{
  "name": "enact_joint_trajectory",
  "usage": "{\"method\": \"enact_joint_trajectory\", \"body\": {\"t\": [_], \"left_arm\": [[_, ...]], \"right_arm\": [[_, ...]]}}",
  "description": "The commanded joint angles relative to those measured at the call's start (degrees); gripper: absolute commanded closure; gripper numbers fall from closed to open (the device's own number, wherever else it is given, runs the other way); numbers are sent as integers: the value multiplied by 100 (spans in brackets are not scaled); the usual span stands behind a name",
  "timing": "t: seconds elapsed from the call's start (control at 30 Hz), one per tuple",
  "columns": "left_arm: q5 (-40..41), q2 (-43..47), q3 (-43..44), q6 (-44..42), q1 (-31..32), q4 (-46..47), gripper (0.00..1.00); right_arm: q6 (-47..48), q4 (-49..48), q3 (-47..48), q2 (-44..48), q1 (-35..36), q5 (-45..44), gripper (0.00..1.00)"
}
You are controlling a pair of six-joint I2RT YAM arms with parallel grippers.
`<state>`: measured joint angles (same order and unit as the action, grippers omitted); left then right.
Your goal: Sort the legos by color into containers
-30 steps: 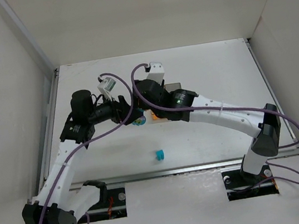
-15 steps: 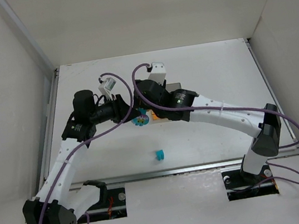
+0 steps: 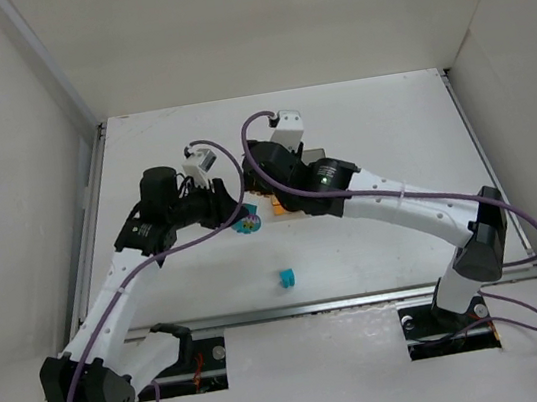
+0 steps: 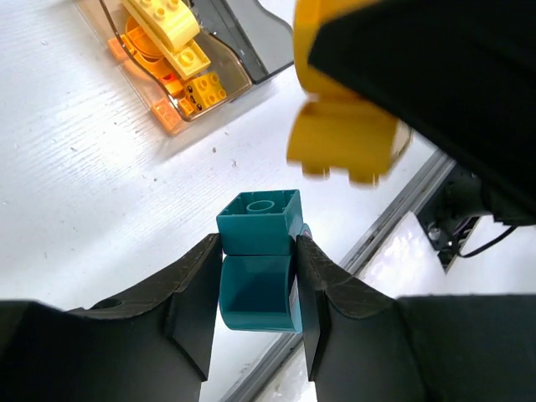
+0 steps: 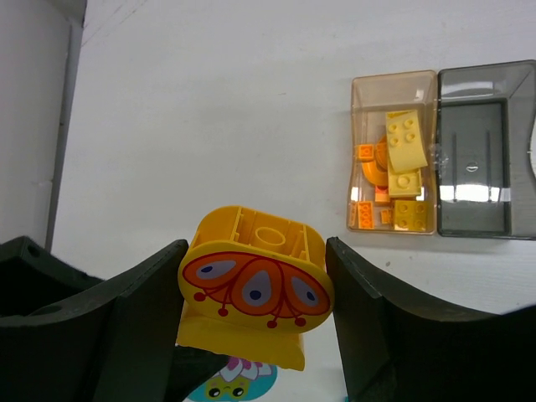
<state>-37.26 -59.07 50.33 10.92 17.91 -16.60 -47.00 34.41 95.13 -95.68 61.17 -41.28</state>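
Observation:
The teal-blue lego is hanging above the empty table, and it would drop if I opened my left gripper now. I should lower it about 8 cm and move it about 3 cm outward first, then let go.
My left gripper [image 4: 258, 244] is shut on a teal-blue lego [image 4: 259, 266] and holds it above the table. In the top view it [image 3: 237, 214] sits just left of the boxes, with the teal lego's flower print [image 3: 248, 223] showing. My right gripper [image 5: 255, 270] is shut on a yellow lego [image 5: 255, 293] printed with an orange pattern, close above the teal one. The amber-orange box [image 5: 394, 172] holds several yellow and orange legos. The joined smoky grey box [image 5: 486, 159] looks empty. My right wrist hides most of both boxes in the top view.
A second teal lego [image 3: 286, 278] lies loose on the table, toward the near edge. A metal rail [image 3: 364, 299] runs along that edge. White walls enclose the table on three sides.
My left gripper has shifted slightly right and toward the near edge with the teal lego. My right wrist has eased slightly away from it.

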Motion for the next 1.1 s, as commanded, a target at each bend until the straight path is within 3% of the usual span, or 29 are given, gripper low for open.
{"method": "enact_joint_trajectory", "body": {"t": [0.0, 0.1, 0.2, 0.3, 0.43, 0.63, 0.77, 0.9, 0.97, 1.0, 1.07], "left_arm": [[245, 176, 38, -327, 134, 8, 100], [358, 176, 39, -379, 134, 8, 100], [1043, 98, -76, -310, 134, 60, 100], [1633, -586, -76, -581, 134, 60, 100], [538, -1528, 39, -1266, 11, 208, 100], [-475, -1363, -330, -1470, -112, 983, 100], [-406, -1133, -330, -1697, -112, 756, 100], [383, -1001, -391, -1699, -112, 710, 99], [500, -1132, -392, -1715, -112, 711, 85], [448, -1194, -392, -1716, -112, 780, 70], [203, -1247, -453, -1663, -112, 860, 50]], "right_arm": [[-2, 249, 295, 15, -271, 5, 100], [50, 250, 295, 14, -272, 6, 100], [51, 189, 112, 128, -272, -47, 100], [51, 109, -29, 190, -272, 22, 100], [51, 57, -222, 312, -272, 198, 100], [51, 4, -548, 568, -272, 199, 100], [51, 57, -759, 648, -376, 163, 100], [51, 197, -759, 454, -430, 532, 100], [51, 197, -873, 454, -430, 594, 100], [51, 75, -926, 454, -430, 681, 100], [51, 5, -1032, 541, -430, 682, 100]]}}
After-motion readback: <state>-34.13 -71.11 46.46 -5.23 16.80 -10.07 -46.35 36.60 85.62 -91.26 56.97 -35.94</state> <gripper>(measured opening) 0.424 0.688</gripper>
